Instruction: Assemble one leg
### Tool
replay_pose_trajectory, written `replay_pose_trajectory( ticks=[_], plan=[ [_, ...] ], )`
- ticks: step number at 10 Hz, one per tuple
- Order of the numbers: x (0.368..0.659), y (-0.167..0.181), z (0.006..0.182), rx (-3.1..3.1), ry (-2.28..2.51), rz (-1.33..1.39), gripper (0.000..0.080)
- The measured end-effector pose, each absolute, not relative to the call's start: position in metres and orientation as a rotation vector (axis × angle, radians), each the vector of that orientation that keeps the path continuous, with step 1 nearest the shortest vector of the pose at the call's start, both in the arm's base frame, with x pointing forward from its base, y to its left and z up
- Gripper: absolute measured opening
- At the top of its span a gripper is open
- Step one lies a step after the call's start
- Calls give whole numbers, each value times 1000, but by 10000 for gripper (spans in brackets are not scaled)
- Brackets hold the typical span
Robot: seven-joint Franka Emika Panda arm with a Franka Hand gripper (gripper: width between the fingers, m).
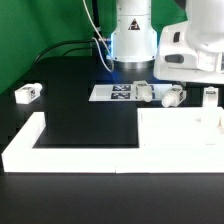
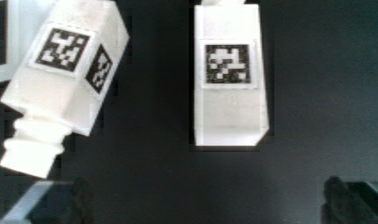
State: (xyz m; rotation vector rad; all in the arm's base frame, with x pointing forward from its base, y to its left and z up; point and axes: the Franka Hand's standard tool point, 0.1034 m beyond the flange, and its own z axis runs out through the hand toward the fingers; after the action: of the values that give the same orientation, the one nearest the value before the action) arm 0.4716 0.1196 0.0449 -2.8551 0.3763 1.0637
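The leg's threaded end should stay free to screw into the tabletop. My gripper will next grab the straight leg by its plain end (image 1: 210, 103) (image 2: 230, 122).
In the wrist view two white legs with black marker tags lie on the black table: one tilted (image 2: 61, 80) with its threaded end showing, one straight (image 2: 234, 80). My gripper (image 2: 204, 205) is open and empty above them, and only its dark fingertips (image 2: 53, 205) show. In the exterior view the white hand (image 1: 190, 55) hangs over the legs (image 1: 172, 97) (image 1: 210, 96) at the back right. A third leg (image 1: 145, 92) lies beside the marker board. The white square tabletop (image 1: 180, 125) lies at the front right.
The marker board (image 1: 118, 92) lies in front of the arm's base (image 1: 132, 40). A small white part (image 1: 27, 93) lies at the exterior view's left. A white L-shaped frame (image 1: 30, 145) runs along the front, with the tabletop against it.
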Motion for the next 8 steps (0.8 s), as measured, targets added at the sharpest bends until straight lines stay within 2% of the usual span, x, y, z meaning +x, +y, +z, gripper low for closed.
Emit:
replay_pose_trajectory(
  ticks=[1,2,3,6,8],
  plan=[
    [462,127,46,-2757,406,1221,649],
    [464,132,45,-2695,398,1325,649],
    [471,134,44,-2707,389,1298,649],
    [468,136,39,-2703,399,1290,649],
    [447,144,25,-2688,406,1327,649]
  ],
)
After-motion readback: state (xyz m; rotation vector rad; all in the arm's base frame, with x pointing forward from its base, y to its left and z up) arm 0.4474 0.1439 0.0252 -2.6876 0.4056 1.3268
